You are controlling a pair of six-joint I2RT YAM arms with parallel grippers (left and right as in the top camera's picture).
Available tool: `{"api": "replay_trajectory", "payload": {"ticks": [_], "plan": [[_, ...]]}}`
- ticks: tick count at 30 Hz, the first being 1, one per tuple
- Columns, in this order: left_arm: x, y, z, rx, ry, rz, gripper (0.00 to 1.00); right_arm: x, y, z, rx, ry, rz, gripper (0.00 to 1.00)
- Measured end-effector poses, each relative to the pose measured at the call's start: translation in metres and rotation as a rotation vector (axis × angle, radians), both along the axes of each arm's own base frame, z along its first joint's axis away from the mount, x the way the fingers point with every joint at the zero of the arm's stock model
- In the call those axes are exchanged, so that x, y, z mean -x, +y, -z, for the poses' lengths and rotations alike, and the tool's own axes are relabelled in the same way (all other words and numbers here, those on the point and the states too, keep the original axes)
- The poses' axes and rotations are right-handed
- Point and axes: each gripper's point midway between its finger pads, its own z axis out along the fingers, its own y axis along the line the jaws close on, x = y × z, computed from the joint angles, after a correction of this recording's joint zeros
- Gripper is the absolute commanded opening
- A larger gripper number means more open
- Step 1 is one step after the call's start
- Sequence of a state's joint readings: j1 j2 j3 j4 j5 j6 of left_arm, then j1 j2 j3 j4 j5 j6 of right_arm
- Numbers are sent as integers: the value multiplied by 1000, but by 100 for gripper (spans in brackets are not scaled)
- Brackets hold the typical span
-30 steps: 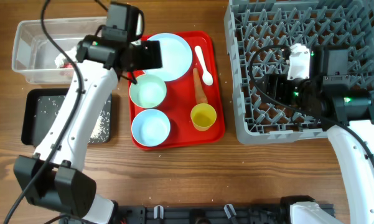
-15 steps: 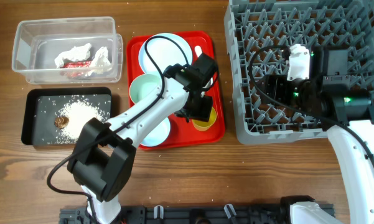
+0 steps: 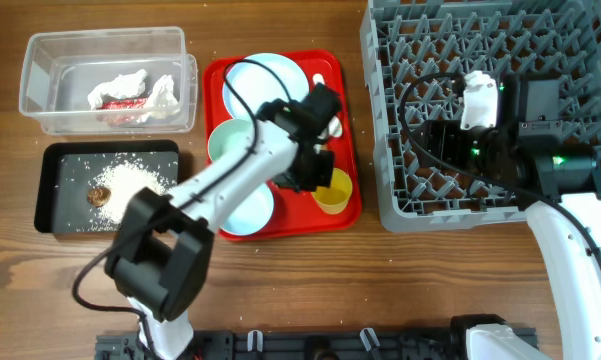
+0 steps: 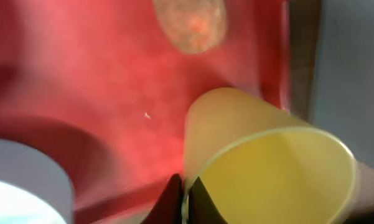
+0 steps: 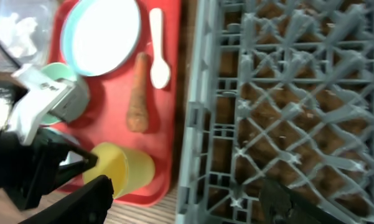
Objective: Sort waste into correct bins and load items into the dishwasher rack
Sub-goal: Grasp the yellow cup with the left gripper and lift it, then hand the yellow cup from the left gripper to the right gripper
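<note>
I should load the yellow cup into the rack, so next I should grab it with my right gripper by its outer body (image 3: 333, 196) (image 5: 139, 170). That leaves the cup's held rim free.
My left gripper (image 3: 315, 172) is shut on the rim of the small yellow cup (image 3: 332, 190) on the red tray; one finger is inside the cup (image 4: 267, 174), one outside. The right wrist view shows the cup (image 5: 121, 168) near the tray's corner beside the dishwasher rack (image 3: 380, 120). Next to it lie the carrot piece (image 5: 139, 93), white spoon (image 5: 157, 53) and blue plate (image 3: 270, 88). Two bowls (image 3: 230, 140) (image 3: 245, 210) are partly under the left arm. My right gripper (image 5: 190, 199) hangs open and empty over the rack (image 5: 267, 93).
The clear tub (image 3: 40, 100) at the back left holds the wrapper (image 3: 120, 100) and tissue (image 3: 165, 95). The black tray (image 3: 55, 215) in front of it holds rice (image 3: 135, 180) and a brown lump (image 3: 99, 196). The red tray (image 3: 345, 90) nearly touches the rack.
My left arm swung from the back left of the red tray over to the yellow cup, and its jaws closed on the cup's rim. The right arm has not moved.
</note>
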State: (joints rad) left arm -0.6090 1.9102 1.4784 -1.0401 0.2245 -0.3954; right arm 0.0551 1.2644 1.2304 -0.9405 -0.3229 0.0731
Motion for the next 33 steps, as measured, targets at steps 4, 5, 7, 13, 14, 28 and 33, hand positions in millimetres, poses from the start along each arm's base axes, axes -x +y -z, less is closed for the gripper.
{"api": "replay_trajectory", "payload": {"ticks": [4, 5, 7, 13, 14, 28, 33], "plan": [[-41, 38, -55, 393, 56, -148, 4, -1, 25, -15, -131, -39, -92, 80], [-47, 44, -71, 498, 54, -156, 4, -2, 31, -20, -162, -54, -116, 82], [-55, 50, -96, 683, 55, -150, 4, -5, 46, -35, -244, -106, -184, 85], [-53, 44, -162, 1112, 2, 1, 4, -14, 93, -64, -539, -189, -461, 94], [-53, 44, -166, 1135, -2, 12, 4, -12, 99, -64, -592, -179, -511, 95], [-44, 28, -183, 1235, -8, 100, 4, -10, 151, -72, -676, -237, -723, 95], [-45, 28, -184, 1240, -19, 107, 4, -17, 151, -67, -676, -228, -706, 69]]}}
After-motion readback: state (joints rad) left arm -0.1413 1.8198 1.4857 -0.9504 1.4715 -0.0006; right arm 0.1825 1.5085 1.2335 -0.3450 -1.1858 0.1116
